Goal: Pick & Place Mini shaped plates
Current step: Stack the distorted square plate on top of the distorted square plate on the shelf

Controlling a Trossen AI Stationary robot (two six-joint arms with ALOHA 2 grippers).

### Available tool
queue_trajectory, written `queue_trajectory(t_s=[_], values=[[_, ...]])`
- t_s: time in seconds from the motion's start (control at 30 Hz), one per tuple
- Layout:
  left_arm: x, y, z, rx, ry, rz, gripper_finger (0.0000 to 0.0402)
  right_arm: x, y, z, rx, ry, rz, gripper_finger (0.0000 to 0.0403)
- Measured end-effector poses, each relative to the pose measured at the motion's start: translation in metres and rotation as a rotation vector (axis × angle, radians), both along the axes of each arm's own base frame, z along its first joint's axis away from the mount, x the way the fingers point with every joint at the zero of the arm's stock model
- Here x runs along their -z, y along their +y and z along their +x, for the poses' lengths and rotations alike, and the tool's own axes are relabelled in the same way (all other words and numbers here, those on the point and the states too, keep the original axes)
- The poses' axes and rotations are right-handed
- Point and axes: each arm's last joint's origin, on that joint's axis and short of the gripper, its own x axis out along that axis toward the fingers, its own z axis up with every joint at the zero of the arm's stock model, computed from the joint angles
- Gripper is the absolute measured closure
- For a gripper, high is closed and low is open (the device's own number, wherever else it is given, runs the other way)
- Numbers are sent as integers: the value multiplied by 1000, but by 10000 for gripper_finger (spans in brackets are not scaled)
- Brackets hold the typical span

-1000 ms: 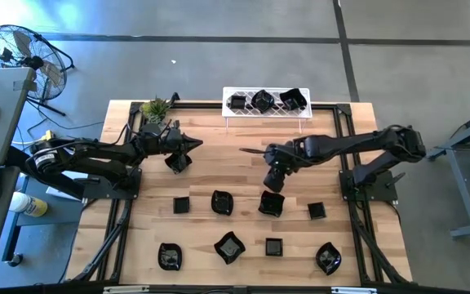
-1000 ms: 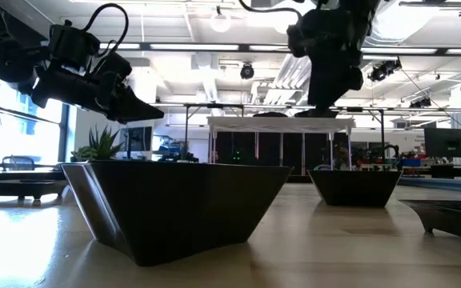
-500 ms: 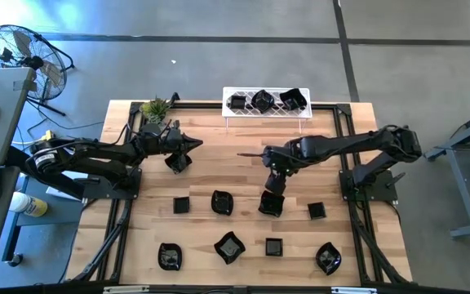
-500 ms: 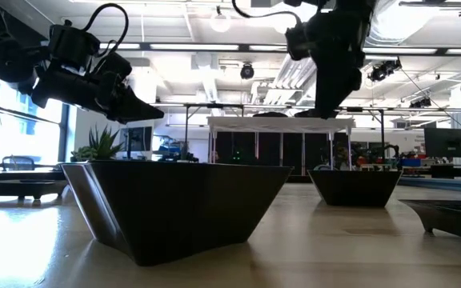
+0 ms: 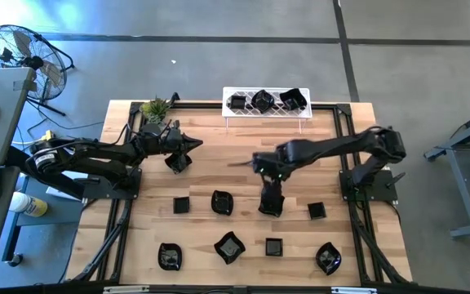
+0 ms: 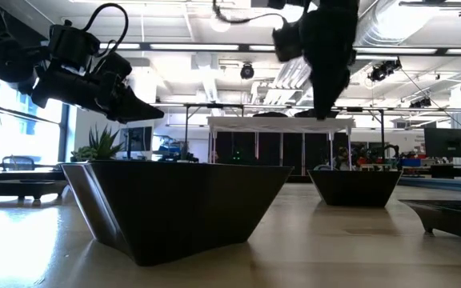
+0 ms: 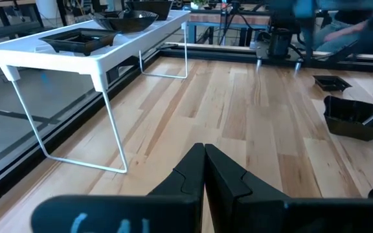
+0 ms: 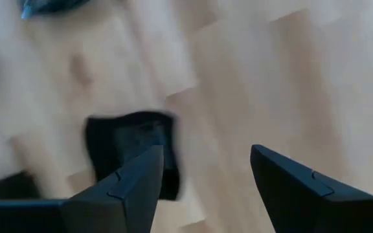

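My right gripper grabs the mini plate by its rim (image 5: pixel 281 202) next, to pick it and place it on the white wire rack (image 5: pixel 266 112).
Several mini shaped plates, small glossy black dishes, lie in two rows on the near half of the wooden table, among them a square one (image 5: pixel 181 204) and a wavy one (image 5: pixel 229 247). Three more (image 5: pixel 261 100) rest on the white wire rack (image 5: pixel 266 112) at the far edge. My right gripper (image 5: pixel 269 193) hangs open, pointing down, above a plate (image 5: pixel 272 206) in the farther row. In the right wrist view that plate (image 8: pixel 128 147) sits partly behind one finger (image 8: pixel 135 184). My left gripper (image 5: pixel 194 144) hovers shut over the table's left part and holds nothing.
A small green plant (image 5: pixel 155 108) stands at the far left corner. Black frame rails (image 5: pixel 119 220) run along the table's left and right sides. In the low view a large dark plate (image 6: pixel 178 204) fills the foreground. A fan (image 5: pixel 19 49) stands on the floor off the table.
My right gripper has moved toward the table's near edge and a little left, tipping from a slant to point more steeply down, and now stands over a plate in the farther row. Its fingers stay open.
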Motion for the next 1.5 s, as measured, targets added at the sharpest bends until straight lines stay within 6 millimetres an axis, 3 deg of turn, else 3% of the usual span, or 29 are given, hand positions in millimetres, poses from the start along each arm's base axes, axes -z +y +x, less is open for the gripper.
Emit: queue_trajectory(t_s=[0.23, 0.4, 1.07, 1.33, 1.5], values=[[1, 0, 0, 1, 9, -6, 397, 23, 8, -2, 39, 78, 22, 176], [2, -1, 0, 19, 16, -13, 397, 25, 6, -9, 68, 45, 4, 185], [2, -1, 0, 18, 15, -12, 397, 81, 8, -20, 73, -62, 123, 293], [2, -1, 0, 17, 15, -12, 397, 84, 9, -20, 69, -80, 152, 365], [2, -1, 0, 18, 15, -12, 397, 74, 9, -22, 67, -116, 156, 399]])
